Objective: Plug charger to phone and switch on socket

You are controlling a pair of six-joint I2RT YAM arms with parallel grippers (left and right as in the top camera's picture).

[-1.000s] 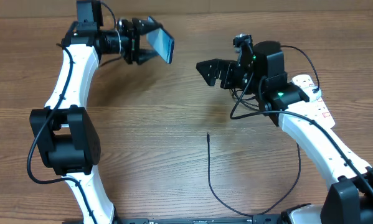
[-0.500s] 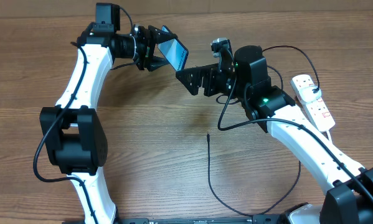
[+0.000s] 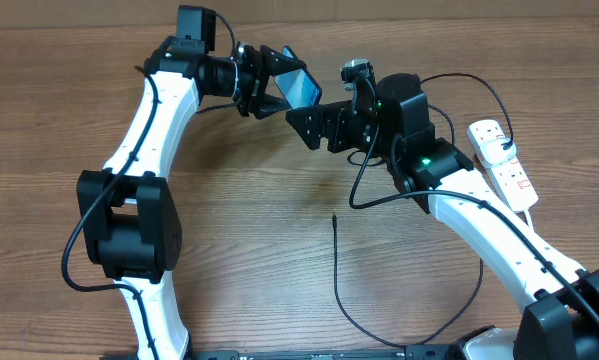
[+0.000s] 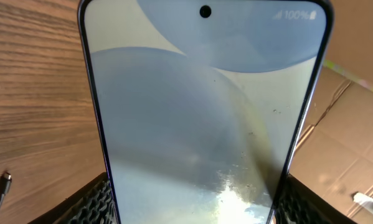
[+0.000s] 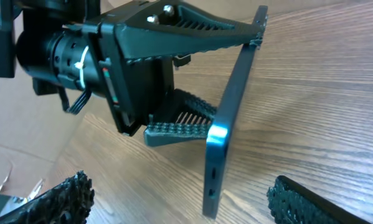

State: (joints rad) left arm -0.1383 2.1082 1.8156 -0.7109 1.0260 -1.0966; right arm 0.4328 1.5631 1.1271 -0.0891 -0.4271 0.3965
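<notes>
I will next use my right gripper to grab the phone's port end (image 3: 306,97) (image 5: 215,165), across the screen and back. My left gripper is holding the phone nearer its other end, which leaves the port end within reach.
My left gripper (image 3: 284,84) is shut on the phone (image 3: 302,85) and holds it in the air at the back middle. In the left wrist view its light blue screen (image 4: 205,112) fills the frame between the ribbed fingers (image 4: 94,200). My right gripper (image 3: 309,126) is open just in front of the phone. In the right wrist view the phone (image 5: 226,124) stands edge-on, with its port end low between my right fingers (image 5: 56,200) and touching neither. The charger (image 3: 336,270) lies on the table, its slim plug (image 3: 334,216) free. The socket (image 3: 506,160) lies at the right.
The charger cable loops along the front edge (image 3: 399,342) and up toward the right arm. The socket's white cord (image 3: 479,345) shows at the right, between the socket and my right arm. Cardboard (image 4: 351,130) lines the far side of the wooden table (image 3: 239,220).
My left arm has carried the phone rightward to my right gripper. The right gripper swung left toward it, then held still, and its jaws have narrowed slightly.
</notes>
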